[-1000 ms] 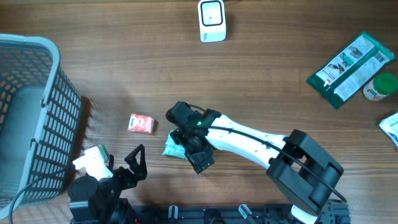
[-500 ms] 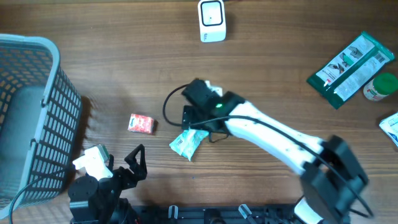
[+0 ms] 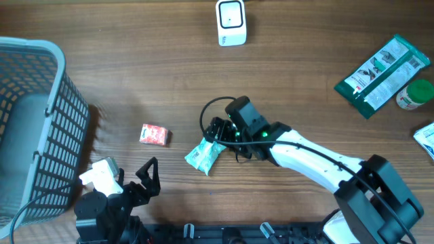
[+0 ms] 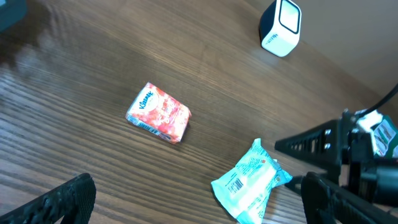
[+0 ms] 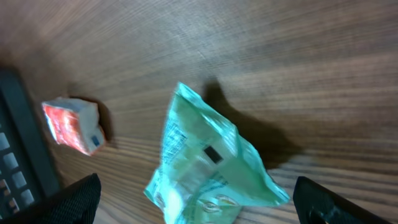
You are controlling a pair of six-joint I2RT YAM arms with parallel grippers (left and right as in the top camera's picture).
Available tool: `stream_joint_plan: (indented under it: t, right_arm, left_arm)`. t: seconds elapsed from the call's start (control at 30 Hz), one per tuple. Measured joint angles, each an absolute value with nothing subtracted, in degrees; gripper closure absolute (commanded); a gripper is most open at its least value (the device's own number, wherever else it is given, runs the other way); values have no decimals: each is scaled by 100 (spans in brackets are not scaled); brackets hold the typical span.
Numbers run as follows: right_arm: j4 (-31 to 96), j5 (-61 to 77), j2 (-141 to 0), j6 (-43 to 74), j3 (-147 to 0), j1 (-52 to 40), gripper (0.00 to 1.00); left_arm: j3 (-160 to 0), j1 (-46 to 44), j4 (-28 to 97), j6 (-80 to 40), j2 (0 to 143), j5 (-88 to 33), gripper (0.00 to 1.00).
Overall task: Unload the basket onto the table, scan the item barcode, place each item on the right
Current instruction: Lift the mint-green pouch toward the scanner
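Note:
The right gripper grabs the teal snack packet's nearest end next, to leave the packet's barcode uncovered to scan at the scanner.
A teal snack packet lies flat on the wooden table; its barcode faces up in the left wrist view. My right gripper hovers just above and to the right of it, open, with the packet lying loose between its spread fingertips. A red tissue pack lies to the left of the packet. The white scanner stands at the far edge of the table. My left gripper rests open at the near left edge, nothing between its fingers.
A grey mesh basket fills the left side. At the far right lie a green packet, a green-lidded bottle and another packet at the edge. Bare wood separates the teal packet from the scanner.
My right arm has swung off the teal packet, first up and then to the right, leaving it uncovered and shifted slightly right. The left arm has not moved.

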State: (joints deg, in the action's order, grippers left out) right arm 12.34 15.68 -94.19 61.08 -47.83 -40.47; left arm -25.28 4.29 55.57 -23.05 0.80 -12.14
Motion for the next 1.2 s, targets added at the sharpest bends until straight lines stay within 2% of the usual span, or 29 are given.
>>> stream_joint_plan:
  t: [0.2, 0.47, 0.5, 0.57, 0.6, 0.67, 0.73, 0.87, 0.93, 1.0, 1.1, 1.2]
  right_arm:
    - [626, 1608, -9349, 6630, -4213, -4045, 0]
    - [543, 1568, -9347, 6685, -4174, -4112, 1]
    - [412, 1566, -9435, 6685, -4195, -4185, 9]
    - [-5, 1743, -9762, 6751, -4305, -4248, 45]
    - [-106, 1828, -9907, 6768, -4344, -4250, 51]
    - [-1, 1909, -10044, 6908, -4372, -4239, 53]
    - [189, 1905, -10047, 7188, -4416, -4239, 60]
    - [316, 1885, -10038, 7505, -4418, -4239, 87]
    - [499, 1944, -9826, 7371, -4351, -4189, 96]
    - [755, 2191, -9404, 7019, -4130, -3962, 96]
    - [832, 3079, -8145, 6534, -3957, -3028, 96]
    - [803, 4637, -7057, 6488, -3957, -1905, 96]
  left_arm:
    - [-2528, 429, 5555, -2305, 80, -1214, 0]
    - [-2528, 432, 5555, -2305, 80, -1214, 0]
    - [-2528, 432, 5555, -2307, 80, -1212, 0]
    - [-2528, 432, 5553, -2305, 80, -1214, 0]
    - [-2528, 429, 5561, -2305, 78, -1214, 0]
    - [-2528, 432, 5566, -2307, 78, -1214, 0]
    - [-2528, 429, 5559, -2307, 80, -1212, 0]
    - [-2528, 429, 5557, -2305, 80, -1212, 0]
    - [-2528, 429, 5555, -2305, 80, -1212, 0]
    - [-2528, 432, 5555, -2305, 80, -1214, 0]
    - [-2528, 432, 5557, -2305, 80, -1214, 0]
    - [-2528, 432, 5557, -2305, 80, -1212, 0]
